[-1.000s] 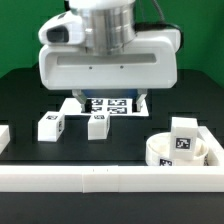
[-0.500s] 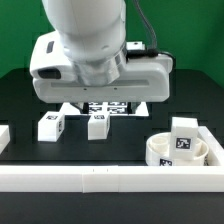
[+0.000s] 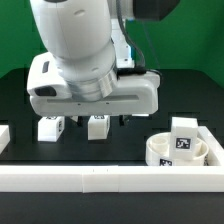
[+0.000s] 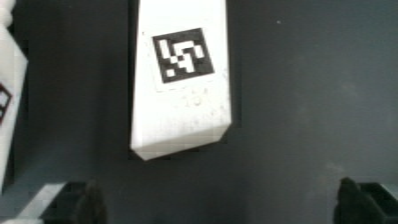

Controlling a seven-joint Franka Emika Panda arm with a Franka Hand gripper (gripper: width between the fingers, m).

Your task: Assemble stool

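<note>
I will fit the middle leg into the round white seat (image 3: 160, 153), so next I will take hold of the leg with my gripper by its plain end beyond the tag.
The round white seat (image 3: 160, 153) lies at the exterior view's right, against the front rail, with one tagged leg (image 3: 183, 134) standing in it. Two more tagged legs lie on the black table, one (image 3: 50, 127) at the left and one (image 3: 97, 126) in the middle. My gripper (image 4: 222, 206) is open and empty, low over the middle leg (image 4: 183, 80), which lies lengthwise ahead of the spread fingertips (image 4: 79, 204), not between them. In the exterior view the white hand (image 3: 95, 92) leaves most of that leg in sight.
A long white rail (image 3: 100, 179) runs along the front and a short one (image 3: 4, 136) stands at the left. Another white part shows at the edge of the wrist view (image 4: 9, 85). The marker board is hidden behind the hand.
The arm has swung toward the exterior view's left and come lower, now covering the marker board and hanging over the middle leg. No part has moved.
</note>
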